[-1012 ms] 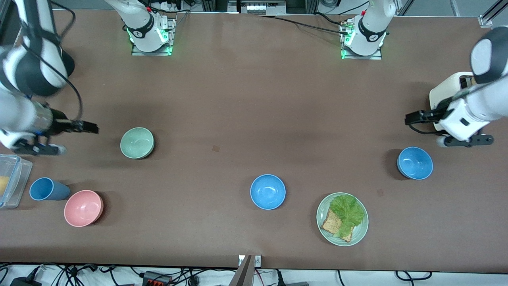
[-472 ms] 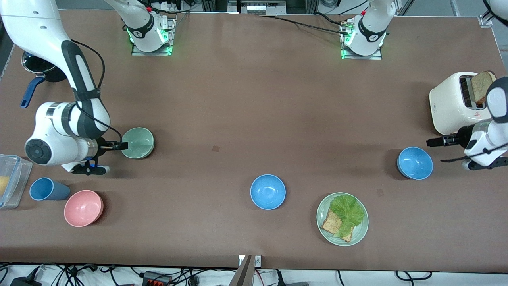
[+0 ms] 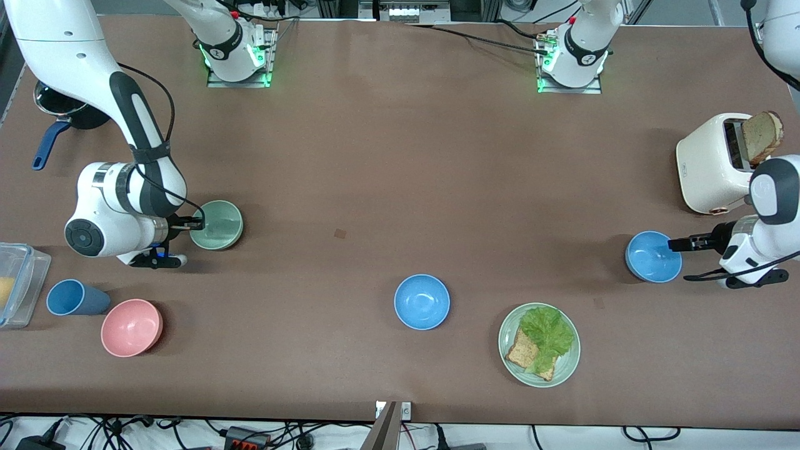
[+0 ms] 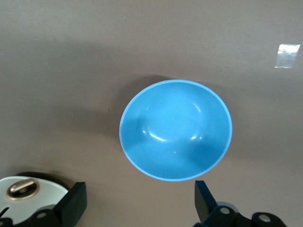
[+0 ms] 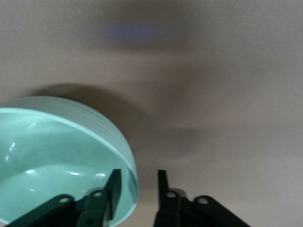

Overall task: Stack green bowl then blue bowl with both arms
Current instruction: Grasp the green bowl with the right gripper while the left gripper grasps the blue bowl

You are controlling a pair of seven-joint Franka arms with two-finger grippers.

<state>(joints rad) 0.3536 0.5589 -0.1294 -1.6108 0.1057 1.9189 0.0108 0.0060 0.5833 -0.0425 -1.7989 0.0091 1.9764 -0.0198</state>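
Note:
The blue bowl is wider than my open fingers, so my left gripper should grab the blue bowl by its thin rim (image 3: 669, 245) (image 4: 176, 179) next.
The green bowl (image 3: 220, 224) stands upright toward the right arm's end of the table. My right gripper (image 3: 195, 224) is closing and straddles its rim, with one finger inside the bowl (image 5: 57, 156) and the other outside it, as the right wrist view shows (image 5: 138, 174). A blue bowl (image 3: 654, 256) stands toward the left arm's end. My left gripper (image 3: 674, 244) is open and empty at that bowl's edge. In the left wrist view the bowl (image 4: 176, 130) lies just ahead of the wide-apart gripper (image 4: 138, 189). A second blue bowl (image 3: 422, 302) stands mid-table, nearer the front camera.
A pink bowl (image 3: 132, 327), a blue cup (image 3: 74, 297) and a clear container (image 3: 15, 284) lie near the right arm's end. A pale-green plate (image 3: 565, 369) holds lettuce and bread. A white toaster (image 3: 712, 164) with bread stands by the left arm. A dark pan (image 3: 62, 115) sits farther back.
My right gripper moved down to the green bowl and now straddles its rim. My left gripper moved down from beside the toaster to the edge of the blue bowl.

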